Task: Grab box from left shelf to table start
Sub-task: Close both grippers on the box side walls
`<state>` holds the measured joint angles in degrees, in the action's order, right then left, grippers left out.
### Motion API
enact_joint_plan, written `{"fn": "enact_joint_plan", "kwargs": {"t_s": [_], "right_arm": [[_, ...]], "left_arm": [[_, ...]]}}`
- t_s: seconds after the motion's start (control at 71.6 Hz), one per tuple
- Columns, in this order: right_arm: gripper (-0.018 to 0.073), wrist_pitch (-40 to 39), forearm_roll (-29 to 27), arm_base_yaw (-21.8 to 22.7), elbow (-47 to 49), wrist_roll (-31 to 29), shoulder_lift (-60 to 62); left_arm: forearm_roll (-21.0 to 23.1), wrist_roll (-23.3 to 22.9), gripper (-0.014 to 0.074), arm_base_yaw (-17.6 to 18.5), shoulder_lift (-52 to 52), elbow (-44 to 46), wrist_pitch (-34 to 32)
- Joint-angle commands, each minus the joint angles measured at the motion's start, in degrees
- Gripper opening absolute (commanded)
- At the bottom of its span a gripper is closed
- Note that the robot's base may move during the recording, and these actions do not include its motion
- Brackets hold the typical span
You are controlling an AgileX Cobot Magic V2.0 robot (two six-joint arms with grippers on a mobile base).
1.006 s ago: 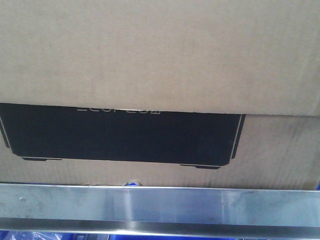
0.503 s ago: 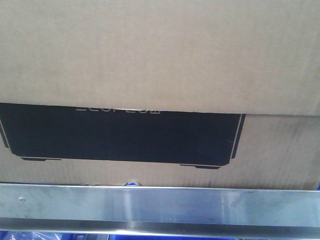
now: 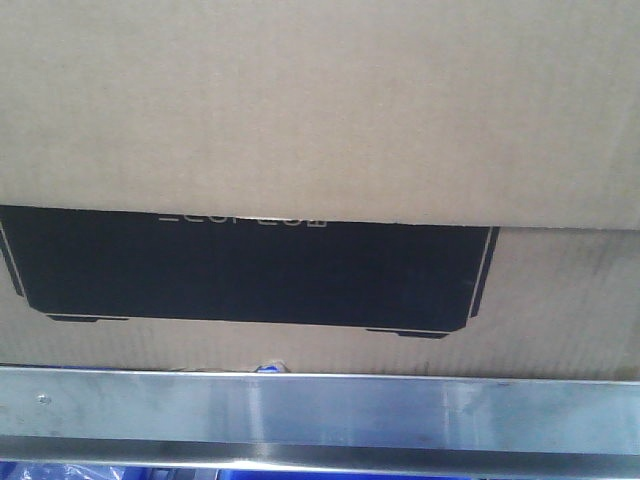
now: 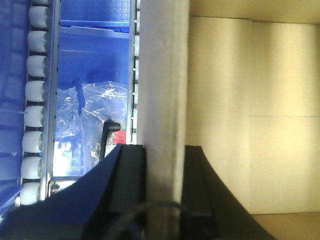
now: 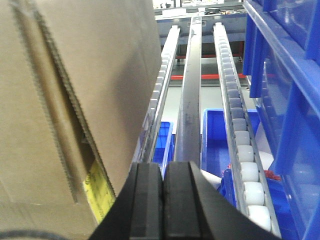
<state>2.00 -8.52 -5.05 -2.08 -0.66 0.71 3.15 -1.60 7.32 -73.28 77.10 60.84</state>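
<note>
My right gripper should next open and grab the box's cardboard side (image 5: 112,75), because it is still shut and empty beside the box and it's too early to lift.
The box (image 3: 320,110), brown cardboard with a black printed rectangle (image 3: 250,270), fills the front view above the left shelf's steel rail (image 3: 320,410). My left gripper (image 4: 165,150) is shut on the box's upright cardboard wall (image 4: 162,75), one finger outside and one inside the open box (image 4: 250,100). My right gripper (image 5: 163,167) is shut with nothing between its fingers. It sits just right of the box's corner (image 5: 75,75), over the roller tracks. The table is out of view.
White rollers (image 4: 37,100) run beside blue bins (image 4: 95,50) holding clear plastic bags (image 4: 100,105). More rollers (image 5: 240,135) and stacked blue bins (image 5: 285,75) stand to the right of the right gripper. A yellow label (image 5: 100,192) sticks on the box's lower edge.
The box's black print has shifted slightly to the right and looks a little larger. The steel rail has stayed put.
</note>
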Motion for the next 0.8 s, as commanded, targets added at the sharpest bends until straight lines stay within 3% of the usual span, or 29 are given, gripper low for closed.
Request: {"fn": "enact_joint_plan", "kwargs": {"t_s": [0.0,0.154,0.377,0.461,0.573,0.643,0.712,0.782], "right_arm": [[0.0057,-6.89,-0.37,0.07,2.23,-0.02,0.68],[0.0057,-3.41,-0.83,0.07,9.86,-0.02,0.1],[0.008,16.44,-0.34,0.07,29.98,-1.29,-12.28],[0.0183,23.44,-0.34,0.07,37.17,-1.66,-19.62],[0.0452,28.72,-0.67,0.07,45.98,-1.66,-29.32],[0.0572,31.55,-2.11,0.07,51.12,-1.66,-34.68],[0.0629,34.04,-2.68,0.07,55.63,-2.25,-38.96],[0.0627,37.1,-2.76,0.07,60.19,-2.49,-42.87]], "left_arm": [[3.09,-0.2,-0.0095,0.38,1.55,1.94,-3.66],[3.09,-0.2,-0.0095,0.38,1.55,1.94,-3.94],[3.09,-0.2,-0.0095,0.38,1.46,1.94,-3.94],[3.09,-0.2,-0.0095,0.38,1.33,1.94,-4.03],[3.09,-0.2,-0.0095,0.38,1.08,1.94,-4.03],[3.09,-0.2,-0.0095,0.38,1.08,1.94,-4.16],[3.09,-0.2,-0.0095,0.38,1.08,1.94,-4.28],[3.09,-0.2,-0.0095,0.38,1.08,1.94,-4.37]]}}
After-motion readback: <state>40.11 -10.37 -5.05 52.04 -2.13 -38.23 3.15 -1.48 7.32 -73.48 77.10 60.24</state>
